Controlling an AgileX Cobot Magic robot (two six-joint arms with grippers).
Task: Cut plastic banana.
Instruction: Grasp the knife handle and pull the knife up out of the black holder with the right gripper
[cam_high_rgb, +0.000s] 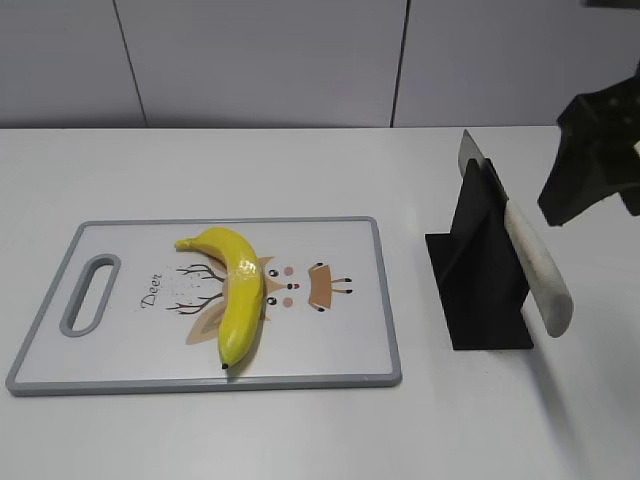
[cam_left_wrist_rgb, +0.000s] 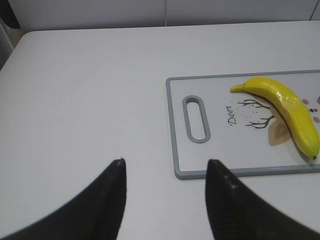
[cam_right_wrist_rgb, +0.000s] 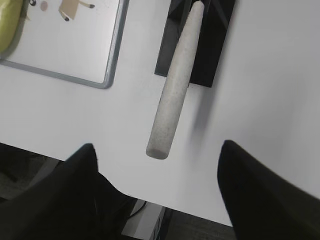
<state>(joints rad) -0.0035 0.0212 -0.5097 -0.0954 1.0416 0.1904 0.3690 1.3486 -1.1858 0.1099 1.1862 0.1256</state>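
Observation:
Next, my right gripper grabs the knife by its pale handle, which sticks out, because the black stand hugs the knife's middle.
The plastic banana lies whole on a white cutting board with a grey rim; it also shows in the left wrist view. A knife with a pale handle rests in a black stand, handle toward the table's front. In the right wrist view the handle points between my open right gripper's fingers, which are short of its end. The right gripper hangs above and to the right of the stand. My left gripper is open and empty, near the board's handle corner.
The board has a slot handle at its left end. The table's front edge runs just under the right gripper. A grey wall stands behind the table.

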